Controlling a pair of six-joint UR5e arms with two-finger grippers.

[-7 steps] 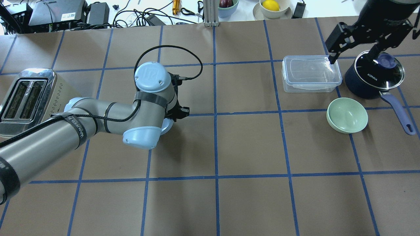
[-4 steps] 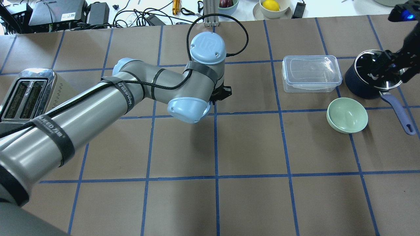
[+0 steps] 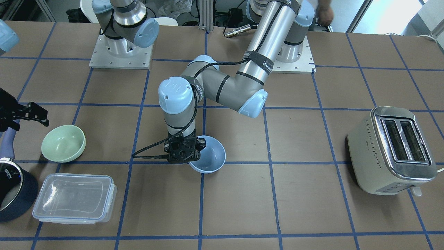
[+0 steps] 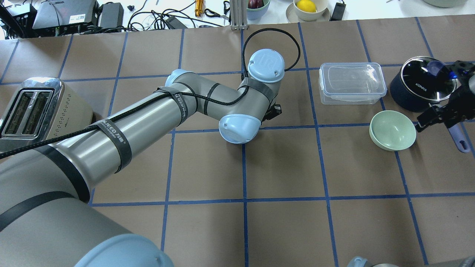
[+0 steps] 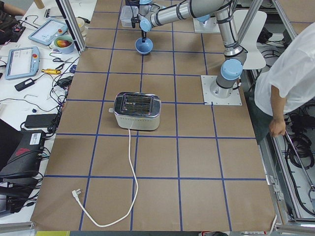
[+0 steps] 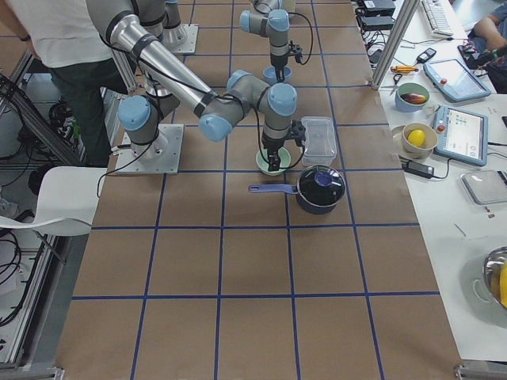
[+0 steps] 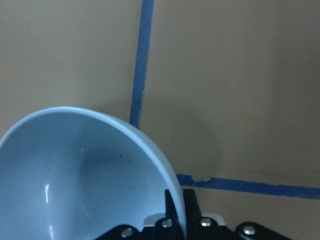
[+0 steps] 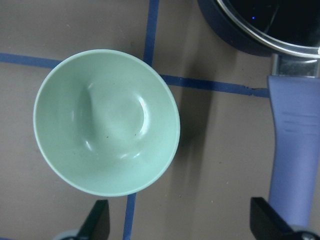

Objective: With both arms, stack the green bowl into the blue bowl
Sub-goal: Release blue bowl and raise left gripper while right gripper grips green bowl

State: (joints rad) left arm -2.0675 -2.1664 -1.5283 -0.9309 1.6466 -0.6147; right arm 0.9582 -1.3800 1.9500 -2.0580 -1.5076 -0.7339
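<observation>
My right gripper grabs the green bowl by the rim (image 3: 44, 139) beside the pan's handle next, since the green bowl's round body (image 3: 63, 144) is too wide to span.
The blue bowl (image 3: 209, 158) hangs tilted near the table's middle, pinched at its rim by my left gripper (image 3: 182, 152). In the left wrist view the rim of the blue bowl (image 7: 80, 175) sits between the shut fingers. In the overhead view my left arm hides it, and only part of the left gripper (image 4: 273, 111) shows. The green bowl (image 4: 392, 130) stands upright on the table at the right. My right gripper (image 4: 439, 115) is open just right of it. In the right wrist view the green bowl (image 8: 106, 121) lies ahead of the open right gripper (image 8: 182, 222).
A dark navy saucepan (image 4: 423, 87) with a glass lid stands behind the green bowl, its handle (image 4: 455, 131) pointing toward me beside the right gripper. A clear lidded container (image 4: 351, 82) stands left of it. A toaster (image 4: 33, 111) stands at the far left.
My left arm has swung right toward the table's middle. My right gripper has come from over the container and saucepan to the green bowl's right side.
</observation>
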